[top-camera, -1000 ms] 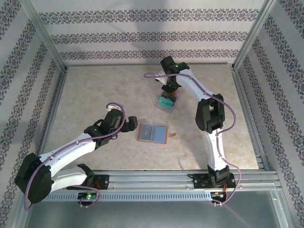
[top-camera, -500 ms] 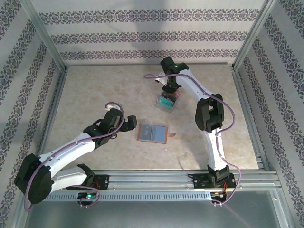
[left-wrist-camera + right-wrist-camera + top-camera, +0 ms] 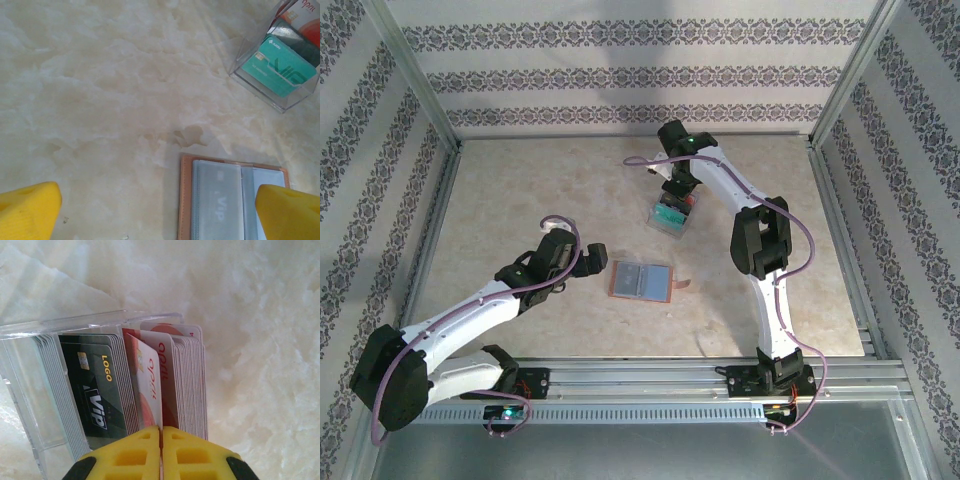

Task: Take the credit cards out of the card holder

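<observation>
The red-and-white credit card (image 3: 149, 385) is standing inside the clear box between the other upright cards, so it would stay there. My right gripper should open now.
The card holder (image 3: 642, 281) lies open and flat on the table, brown leather with grey-blue pockets; one pocket (image 3: 217, 200) holds a pale grey card marked VIP. My left gripper (image 3: 592, 258) hovers just left of it, open, with its yellow fingertips (image 3: 27, 207) far apart and nothing between them. My right gripper (image 3: 161, 432) is over a clear plastic box (image 3: 665, 222) at the back. It is shut on the top edge of a red-and-white credit card (image 3: 149, 385), which stands among the other cards in the box.
The clear box (image 3: 30, 390) holds several upright cards, among them a dark VIP card (image 3: 92, 385) and a teal one (image 3: 277, 67). Metal frame rails (image 3: 830, 200) and patterned walls bound the marble tabletop (image 3: 520, 200).
</observation>
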`<action>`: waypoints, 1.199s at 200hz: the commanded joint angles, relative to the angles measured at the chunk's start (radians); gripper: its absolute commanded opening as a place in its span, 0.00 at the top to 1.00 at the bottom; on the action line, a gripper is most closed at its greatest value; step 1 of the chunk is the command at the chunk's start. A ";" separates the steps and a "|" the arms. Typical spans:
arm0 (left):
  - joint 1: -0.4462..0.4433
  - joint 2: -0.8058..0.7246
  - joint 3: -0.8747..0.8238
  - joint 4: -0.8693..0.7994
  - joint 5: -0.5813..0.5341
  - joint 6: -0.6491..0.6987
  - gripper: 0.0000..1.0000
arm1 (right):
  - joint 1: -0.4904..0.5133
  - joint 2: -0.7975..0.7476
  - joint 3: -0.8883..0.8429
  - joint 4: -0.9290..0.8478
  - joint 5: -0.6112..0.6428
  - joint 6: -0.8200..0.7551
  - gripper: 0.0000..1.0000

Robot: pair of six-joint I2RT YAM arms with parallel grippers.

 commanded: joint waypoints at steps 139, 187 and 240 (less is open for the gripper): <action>0.027 -0.028 -0.019 -0.007 0.015 -0.012 0.01 | 0.005 -0.037 0.009 0.005 0.010 0.061 0.79; 0.034 -0.024 -0.018 0.002 0.012 -0.008 0.01 | 0.027 -0.139 -0.088 0.057 -0.002 0.169 0.67; 0.055 -0.030 -0.020 0.004 0.009 0.001 0.01 | 0.076 -0.273 -0.223 0.087 0.029 0.344 0.50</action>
